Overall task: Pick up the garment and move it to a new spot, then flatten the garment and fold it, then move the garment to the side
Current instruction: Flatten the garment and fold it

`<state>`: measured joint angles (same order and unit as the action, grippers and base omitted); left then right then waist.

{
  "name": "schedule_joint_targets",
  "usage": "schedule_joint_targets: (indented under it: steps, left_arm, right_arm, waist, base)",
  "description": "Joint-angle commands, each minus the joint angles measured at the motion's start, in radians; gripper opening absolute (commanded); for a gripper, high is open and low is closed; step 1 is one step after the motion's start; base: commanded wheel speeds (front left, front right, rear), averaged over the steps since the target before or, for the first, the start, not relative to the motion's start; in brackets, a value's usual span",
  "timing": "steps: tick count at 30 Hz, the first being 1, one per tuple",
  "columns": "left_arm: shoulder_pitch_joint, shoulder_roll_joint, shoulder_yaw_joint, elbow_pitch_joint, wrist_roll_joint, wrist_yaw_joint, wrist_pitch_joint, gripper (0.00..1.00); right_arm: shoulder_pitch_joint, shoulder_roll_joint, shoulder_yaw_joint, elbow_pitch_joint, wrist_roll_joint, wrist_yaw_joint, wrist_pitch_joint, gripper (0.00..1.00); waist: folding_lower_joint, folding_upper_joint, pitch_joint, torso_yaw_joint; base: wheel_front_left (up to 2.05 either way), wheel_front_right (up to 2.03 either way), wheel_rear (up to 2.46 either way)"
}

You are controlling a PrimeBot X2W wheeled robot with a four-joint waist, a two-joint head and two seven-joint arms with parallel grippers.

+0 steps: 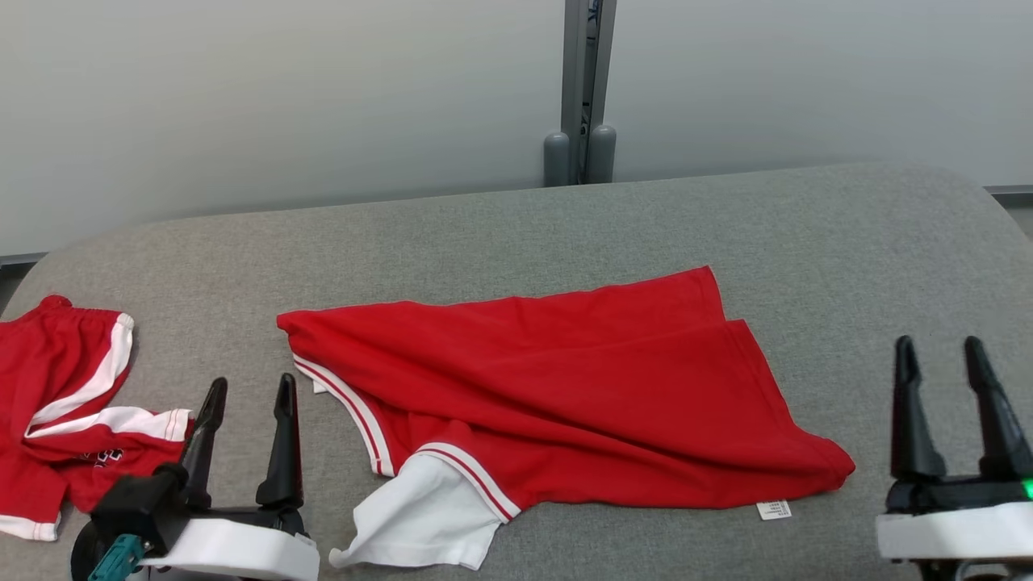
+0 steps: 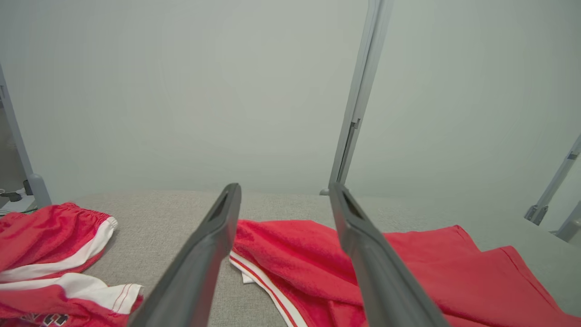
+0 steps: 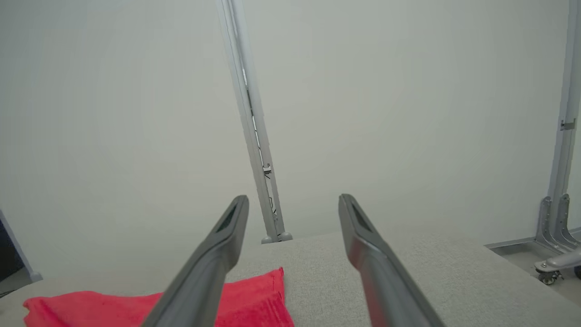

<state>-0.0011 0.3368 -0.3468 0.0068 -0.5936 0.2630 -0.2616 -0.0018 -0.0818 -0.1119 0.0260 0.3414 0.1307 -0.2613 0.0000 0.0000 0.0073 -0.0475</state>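
Observation:
The red shirt needs to be picked up and flattened, so I should grab it by its hem corner with my right gripper next.
The garment is a red shirt with white sleeves and red-and-white trim, lying folded over itself in the middle of the grey padded table; a white sleeve hangs toward the front edge. It also shows in the left wrist view as red cloth and in the right wrist view as a red corner. My left gripper stands open just left of the shirt's collar end, nothing between its fingers. At the far right, clear of the shirt's hem, my right gripper is open and holds nothing.
Red shorts with white stripes lie bunched at the table's left edge, close to my left gripper. A grey post rises behind the table against a pale wall. Bare table stretches behind and to the right of the shirt.

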Motion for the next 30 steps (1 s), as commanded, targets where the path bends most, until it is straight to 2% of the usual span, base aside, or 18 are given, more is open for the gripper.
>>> schedule_joint_targets:
  steps: [1, 5, 7, 10, 11, 13, 19, 27, 30]
  left_arm:
    - [0.018, -0.007, 0.028, -0.01, 0.029, -0.009, -0.004, 1.0]
    - [0.043, -0.059, 0.099, -0.028, 0.102, -0.056, -0.004, 1.0]
    - [0.074, -0.1, 0.141, -0.013, 0.155, -0.098, -0.003, 1.0]
    - [0.082, -0.14, 0.173, 0.009, 0.194, -0.138, -0.003, 1.0]
    - [0.082, -0.14, 0.173, 0.009, 0.194, -0.138, -0.003, 1.0]
    - [0.08, -0.17, 0.203, 0.03, 0.223, -0.175, -0.003, 1.0]
    - [0.071, -0.21, 0.243, 0.046, 0.272, -0.224, -0.003, 1.0]
    - [0.076, -0.24, 0.277, 0.071, 0.306, -0.266, -0.003, 1.0]
    - [0.081, -0.246, 0.272, 0.094, 0.297, -0.297, -0.003, 1.0]
  right_arm:
    - [0.024, 0.005, 0.022, -0.027, -0.044, 0.0, -0.005, 1.0]
    - [0.04, 0.008, 0.046, -0.062, -0.103, 0.0, -0.005, 1.0]
    - [0.044, 0.014, 0.038, -0.06, -0.124, 0.0, -0.005, 1.0]
    - [0.025, 0.013, 0.035, -0.053, -0.138, 0.0, -0.005, 1.0]
    - [0.025, 0.013, 0.035, -0.053, -0.138, 0.0, -0.005, 1.0]
    - [0.011, 0.004, 0.039, -0.045, -0.142, 0.0, -0.005, 1.0]
    - [0.014, -0.005, 0.042, -0.029, -0.137, 0.0, -0.005, 1.0]
    - [0.019, -0.009, 0.052, -0.018, -0.133, 0.0, -0.005, 1.0]
    - [0.023, -0.019, 0.055, -0.011, -0.13, 0.0, -0.005, 1.0]
  waist:
    - [0.0, 0.0, 0.004, -0.004]
    - [0.0, 0.0, 0.011, -0.006]
    - [0.0, 0.0, 0.017, -0.005]
    - [0.0, 0.0, 0.02, -0.001]
    - [0.0, 0.0, 0.02, -0.001]
    - [0.0, 0.0, 0.016, 0.006]
    - [0.0, 0.0, 0.007, 0.015]
    - [0.0, 0.0, 0.0, 0.013]
    - [0.0, 0.0, -0.003, 0.01]
  base:
    - [0.0, 0.0, 0.0]
    - [0.0, 0.0, 0.0]
    - [0.0, 0.0, 0.0]
    - [0.0, 0.0, 0.0]
    - [0.0, 0.0, 0.0]
    - [0.0, 0.0, 0.0]
    - [0.0, 0.0, 0.0]
    - [0.0, 0.0, 0.0]
    - [0.0, 0.0, 0.0]
